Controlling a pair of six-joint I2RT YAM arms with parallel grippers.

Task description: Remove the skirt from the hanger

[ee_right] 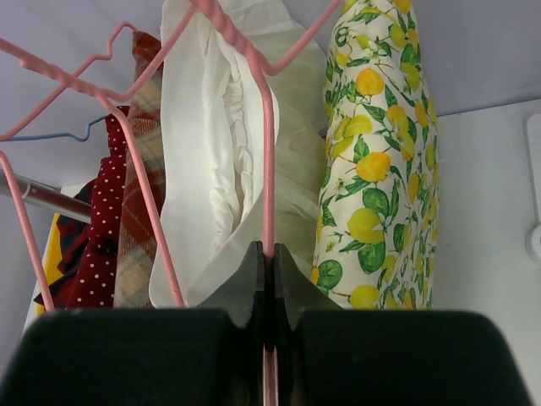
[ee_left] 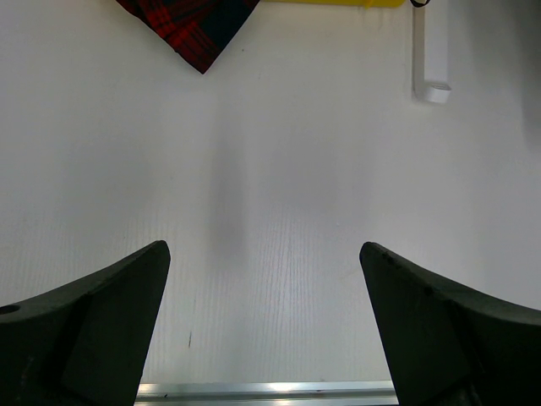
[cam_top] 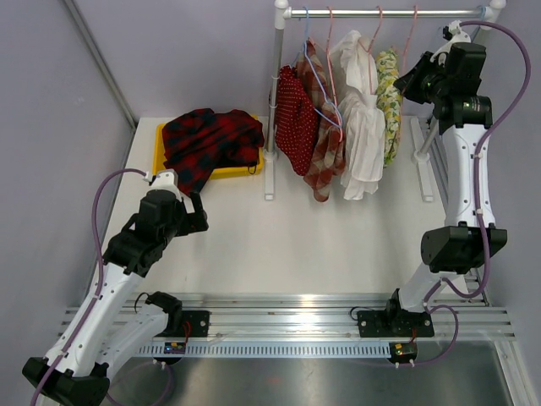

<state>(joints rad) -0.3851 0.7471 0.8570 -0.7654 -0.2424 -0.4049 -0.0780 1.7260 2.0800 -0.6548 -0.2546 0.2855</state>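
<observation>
The robot's right gripper is pinching the thin wire of the pink wire hanger (cam_top: 412, 34) between its fingers. A lift now would raise the hanger, and the lemon-print skirt would come up with it.
The lemon-print skirt (cam_top: 390, 101) hangs at the right end of the rail on a pink wire hanger (cam_top: 412, 34). My right gripper (cam_top: 416, 80) is up beside it, to its right. In the right wrist view the gripper (ee_right: 270, 254) is shut on a thin pink hanger wire (ee_right: 268, 169), with the skirt (ee_right: 376, 169) just right of the wire and a white garment (ee_right: 211, 152) just left of it. My left gripper (cam_top: 199, 211) hovers low over the table, open, and its view shows nothing between its fingers (ee_left: 101, 313).
The rail (cam_top: 380, 13) also carries a white garment (cam_top: 359, 127), a plaid one (cam_top: 325, 152) and a red dotted one (cam_top: 296, 118) on other hangers. A yellow tray (cam_top: 161, 156) at the back left holds red plaid cloth (cam_top: 211, 139). The rack's white foot (ee_left: 431, 59) rests on the table.
</observation>
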